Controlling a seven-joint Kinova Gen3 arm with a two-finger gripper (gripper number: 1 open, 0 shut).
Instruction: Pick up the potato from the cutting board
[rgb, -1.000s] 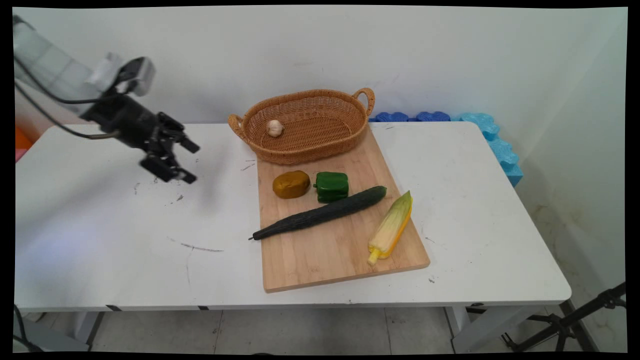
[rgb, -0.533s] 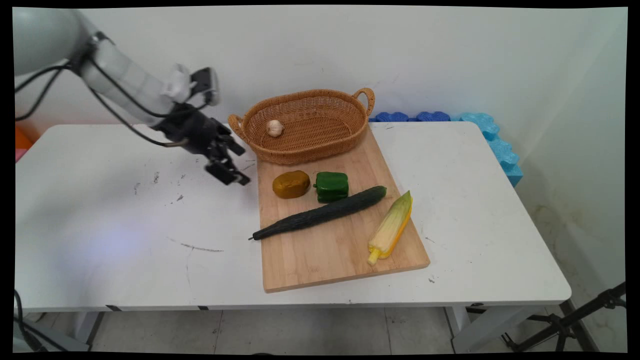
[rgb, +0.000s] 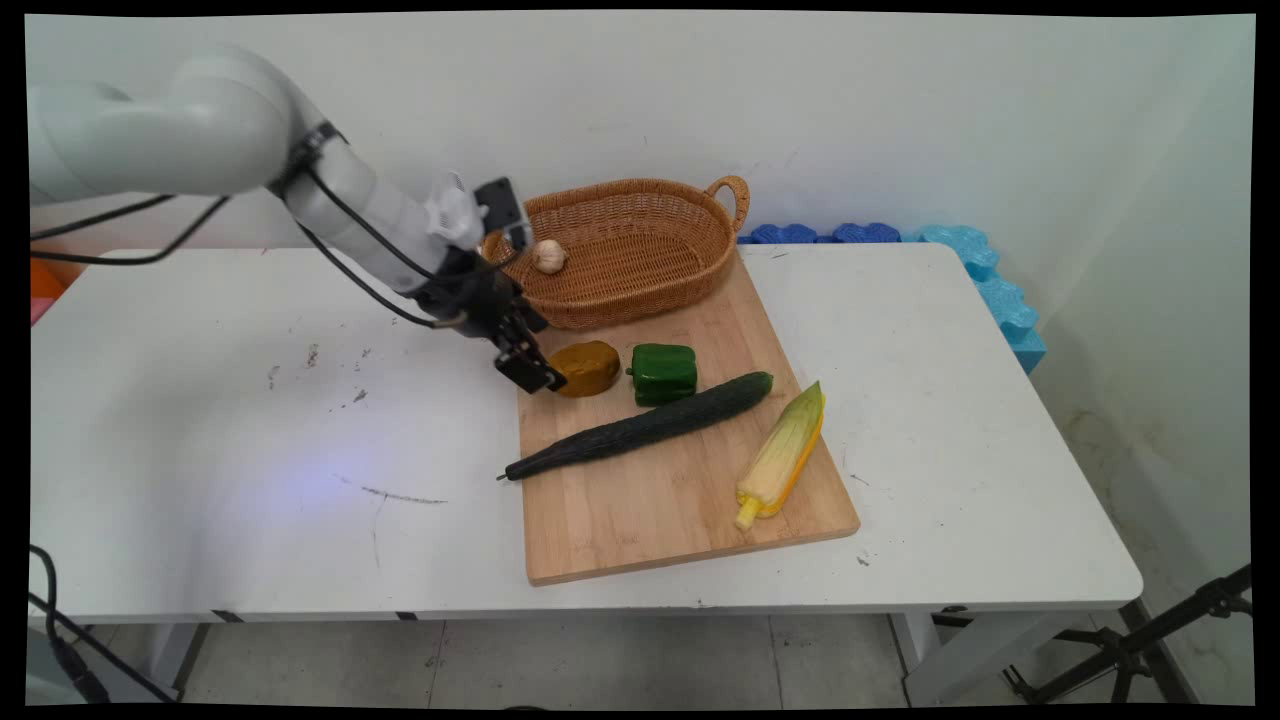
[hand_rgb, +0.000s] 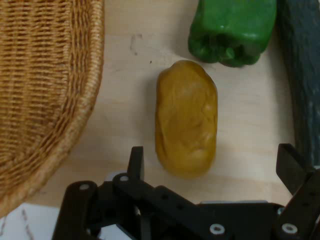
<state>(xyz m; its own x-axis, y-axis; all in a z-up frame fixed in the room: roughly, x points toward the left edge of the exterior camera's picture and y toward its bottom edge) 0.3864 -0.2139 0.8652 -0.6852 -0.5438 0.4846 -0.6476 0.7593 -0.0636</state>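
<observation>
I will take hold of the potato (rgb: 586, 367) by its long sides with my gripper next, to put the brownish-yellow potato in the wicker basket (rgb: 610, 215).
My gripper (rgb: 540, 372) hangs open at the left edge of the wooden cutting board (rgb: 680, 480), right beside a brown potato (rgb: 586, 367). In the hand view the potato (hand_rgb: 186, 117) lies lengthwise between the two fingertips (hand_rgb: 135, 159), just beyond them, with my gripper (hand_rgb: 212, 167) empty. A green bell pepper (rgb: 663, 373) (hand_rgb: 232, 30) sits past the potato. The dark cucumber (rgb: 640, 425) (hand_rgb: 305, 75) lies along the board's middle. A wicker basket (rgb: 610, 215) (hand_rgb: 45, 85) stands close by on the board's far end, with a garlic bulb (rgb: 548, 255) inside.
An ear of corn (rgb: 782, 457) lies near the board's right edge. Blue foam pieces (rgb: 960, 262) line the table's far right corner by the wall. A black stand (rgb: 1150, 640) shows on the floor at lower right.
The arm has swung right across the table, carrying the open gripper from the table's left part to the board's left edge beside the potato. Nothing on the board moved.
</observation>
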